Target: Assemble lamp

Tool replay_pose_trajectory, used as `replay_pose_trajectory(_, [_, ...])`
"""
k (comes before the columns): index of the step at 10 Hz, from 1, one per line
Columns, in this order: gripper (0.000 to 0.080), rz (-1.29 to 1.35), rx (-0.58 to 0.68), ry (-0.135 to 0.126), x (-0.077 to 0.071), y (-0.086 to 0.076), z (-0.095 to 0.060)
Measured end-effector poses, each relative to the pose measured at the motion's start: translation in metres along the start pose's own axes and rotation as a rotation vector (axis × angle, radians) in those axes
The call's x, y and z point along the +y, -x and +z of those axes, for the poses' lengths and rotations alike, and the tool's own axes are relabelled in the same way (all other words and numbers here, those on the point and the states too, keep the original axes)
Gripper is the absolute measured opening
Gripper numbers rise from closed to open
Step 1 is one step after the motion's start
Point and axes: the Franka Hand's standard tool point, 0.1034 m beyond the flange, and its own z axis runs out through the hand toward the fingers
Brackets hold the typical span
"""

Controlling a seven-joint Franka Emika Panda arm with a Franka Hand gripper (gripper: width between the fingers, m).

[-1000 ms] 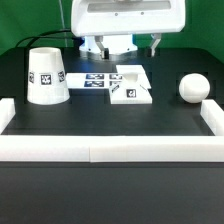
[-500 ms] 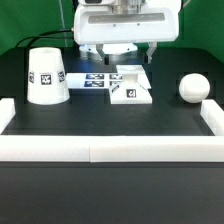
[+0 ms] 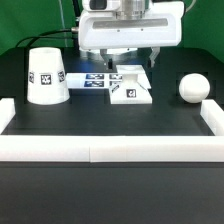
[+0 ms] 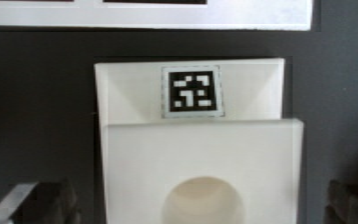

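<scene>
My gripper grabs the base block by its raised top part [image 3: 130, 73] next, leaving the block's round socket free for the bulb [image 3: 193, 88].
The flat square base block [image 3: 131, 88] lies mid-table, its tag facing front. In the wrist view the base block [image 4: 194, 140] shows a tag and a round socket [image 4: 208, 200]. My gripper [image 3: 130, 56] hangs open above the base's far side and holds nothing. In the wrist view the gripper [image 4: 197, 208] has one dark finger [image 4: 30, 202] on each side of the block. The cone shade [image 3: 45, 75] stands at the exterior view's left. The ball-shaped bulb [image 3: 193, 88] rests at the exterior view's right.
The marker board [image 3: 97, 80] lies flat just behind and left of the base, and shows in the wrist view [image 4: 158, 12]. Long white border walls [image 3: 110, 150] run along the front, with short end pieces at both sides [image 3: 214, 115].
The gripper has come down toward the base block over the last second, staying open. The shade, bulb and base have not moved.
</scene>
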Motion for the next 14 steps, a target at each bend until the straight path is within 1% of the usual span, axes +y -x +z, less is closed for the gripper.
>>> replay_pose_trajectory(3, [0.0699,-0.005,-0.011,-0.002,-0.0001,-0.0006,0.0079])
replay_pose_trajectory(6, [0.0699,-0.009,-0.013,-0.002,-0.0008,-0.0001,0.0089])
replay_pose_trajectory(7, [0.0565,-0.009,-0.013,-0.002,-0.0008,-0.0001,0.0089])
replay_pose_trajectory(8, [0.0565,-0.009,-0.013,-0.002,-0.0008,-0.0002,0.0088])
replay_pose_trajectory(9, [0.0531,-0.009,-0.013,-0.002,-0.0008,-0.0001,0.0089])
replay_pose_trajectory(14, [0.0532,-0.009,-0.013,-0.002,-0.0008,-0.0001,0.0089])
